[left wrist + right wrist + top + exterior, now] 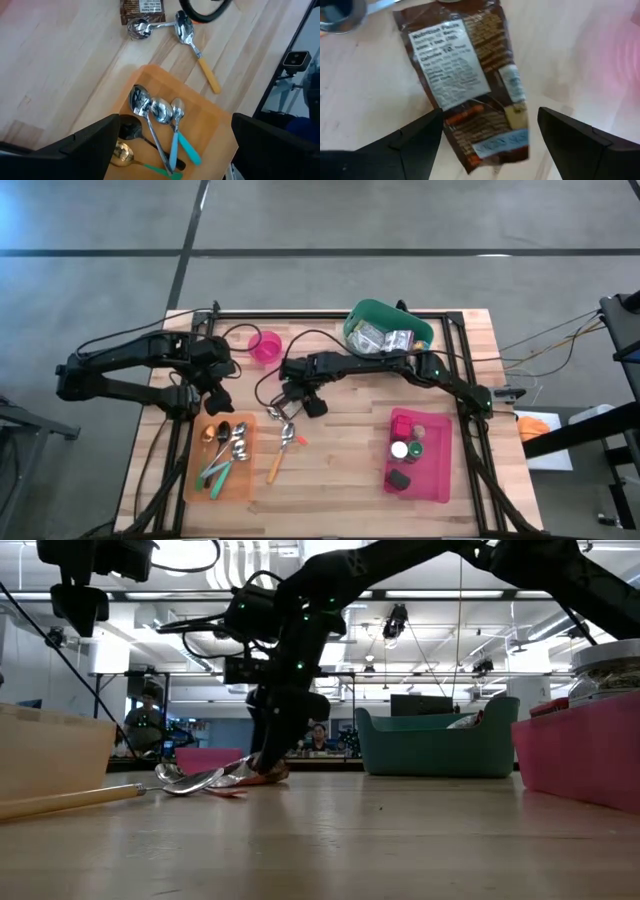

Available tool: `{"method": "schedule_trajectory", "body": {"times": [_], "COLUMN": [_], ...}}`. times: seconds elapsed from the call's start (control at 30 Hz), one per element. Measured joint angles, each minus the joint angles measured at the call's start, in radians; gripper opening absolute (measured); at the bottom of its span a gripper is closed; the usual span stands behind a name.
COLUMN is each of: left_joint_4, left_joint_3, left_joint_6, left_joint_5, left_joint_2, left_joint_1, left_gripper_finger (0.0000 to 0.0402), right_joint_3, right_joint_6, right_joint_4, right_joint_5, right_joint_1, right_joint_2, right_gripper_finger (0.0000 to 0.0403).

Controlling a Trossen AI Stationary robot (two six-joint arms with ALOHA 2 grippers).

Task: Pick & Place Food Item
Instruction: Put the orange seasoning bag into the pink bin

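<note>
I need to pick the brown food packet [470, 85] up off the table, so my right gripper should grab its end with the pale blue strip [501, 146] next.
A brown food packet [470, 85] with a white nutrition label lies flat on the wooden table near its middle. It also shows in the left wrist view [142, 10] and the low view [262, 777]. My right gripper [290, 395] is low over it, pointing down. It is open, and its fingers [490, 112] stand on either side of the packet's near end. I see no touch. My left gripper [215, 402] hangs open and empty above the orange tray [210, 120] of spoons.
Two spoons [285, 432] lie on the table right beside the packet, one with a yellow handle [273, 468]. A green bin [385, 330] of packets stands at the far side, with a pink cup [265, 345] to its left. A pink tray [435, 465] with jars is at the right.
</note>
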Motion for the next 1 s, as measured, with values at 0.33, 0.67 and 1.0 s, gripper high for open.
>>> {"method": "schedule_trajectory", "body": {"times": [0.33, 0.67, 1.0], "left_joint_4": [0.001, 0.001, 0.055], "left_joint_3": [0.000, 0.000, 0.000], "left_joint_6": [0.015, 0.015, -0.044], "left_joint_5": [0.000, 0.000, -0.081], "left_joint_2": [0.000, 0.000, -0.003], "left_joint_1": [0.001, 0.001, 0.001], "left_gripper_finger": [0.0389, 0.0389, 0.0389], "right_joint_3": [-0.053, -0.032, -0.018], "right_joint_6": [0.011, 0.066, 0.304], "right_joint_4": [-0.003, -0.092, -0.171], "right_joint_5": [-0.011, -0.008, -0.012], "right_joint_1": [0.000, 0.004, 0.004], "right_joint_2": [0.001, 0.001, -0.074], "right_gripper_finger": [0.0194, 0.0057, 0.0058]}}
